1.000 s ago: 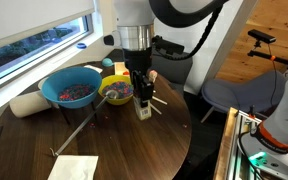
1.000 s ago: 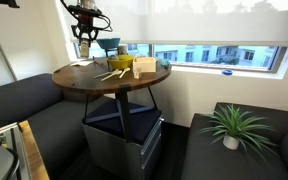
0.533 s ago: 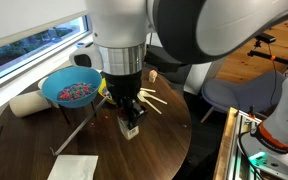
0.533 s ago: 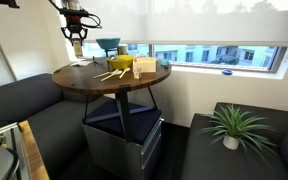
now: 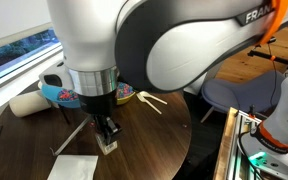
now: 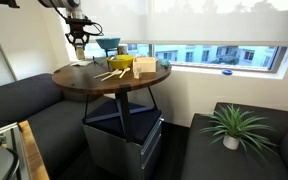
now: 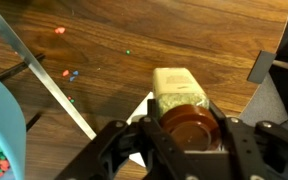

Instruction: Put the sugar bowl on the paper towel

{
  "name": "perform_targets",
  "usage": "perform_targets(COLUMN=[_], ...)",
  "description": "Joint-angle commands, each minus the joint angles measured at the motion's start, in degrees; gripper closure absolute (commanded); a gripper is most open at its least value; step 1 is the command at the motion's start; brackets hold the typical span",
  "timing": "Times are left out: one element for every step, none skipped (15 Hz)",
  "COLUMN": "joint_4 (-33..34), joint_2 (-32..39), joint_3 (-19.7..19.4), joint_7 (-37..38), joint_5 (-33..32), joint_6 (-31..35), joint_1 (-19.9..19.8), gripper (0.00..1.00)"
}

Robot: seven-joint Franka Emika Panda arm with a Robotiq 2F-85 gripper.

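Note:
My gripper is holding the sugar bowl with its base beyond the paper towel's corner, and opening now would leave it on wood, so I should first move it onto the towel.
My gripper (image 7: 189, 138) is shut on the sugar bowl (image 7: 188, 120), a small jar with a dark-brown round lid and a pale, grainy-looking body (image 7: 178, 88) below it. In an exterior view the gripper (image 5: 106, 138) holds the sugar bowl just above the table, close to the right of the paper towel (image 5: 74, 167), a flat off-white sheet at the table's front. A white corner of the towel (image 7: 139, 106) shows under the sugar bowl in the wrist view. In an exterior view the gripper (image 6: 79, 40) hangs over the table's far-left side.
A blue bowl of coloured bits (image 5: 52, 90) and a white roll (image 5: 26, 103) lie behind the gripper. A thin metal rod (image 5: 72, 133) crosses the round wooden table (image 5: 154, 140). Pale plastic cutlery lies at the right. A yellow bowl (image 6: 122, 63) stands by the blue bowl (image 6: 108, 46).
The gripper has carried the sugar bowl from beside the yellow bowl across the table towards the front, to near the paper towel. The arm now hides most of the bowls.

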Motion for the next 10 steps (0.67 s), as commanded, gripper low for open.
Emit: perform_targets(joint_4=[6.88,8.12,9.51,10.72,11.96,13.13,14.42,15.7,16.82,17.9], joint_2=[5.96,7.12,8.29,9.4,10.39,11.41,12.44,13.42,14.3,15.07], joint_3=[0.1,-0.06,-0.45,-0.65,-0.8,-0.86,-1.02,-1.09,-1.36,-1.58], joint_7=[0.23,0.23,0.55,0.35,0.28,0.01,-0.13,-0.37,-0.5,-0.61], joint_5=[-2.99,-3.97,-5.42,-6.41,-7.31,-8.15,-8.99,-9.58,-10.42,-10.85], joint_6=[-1.21,-1.34,-1.47,-1.46,-1.51,-1.44,-1.55,-1.75,-1.69,-1.79], joint_1=[2.86,3.72,4.77,5.51,6.25,6.98,7.66,8.26,8.88,9.41], gripper=[0.77,0.77,0.77,0.77,0.77,0.77,0.77,0.77,0.77,0.77])
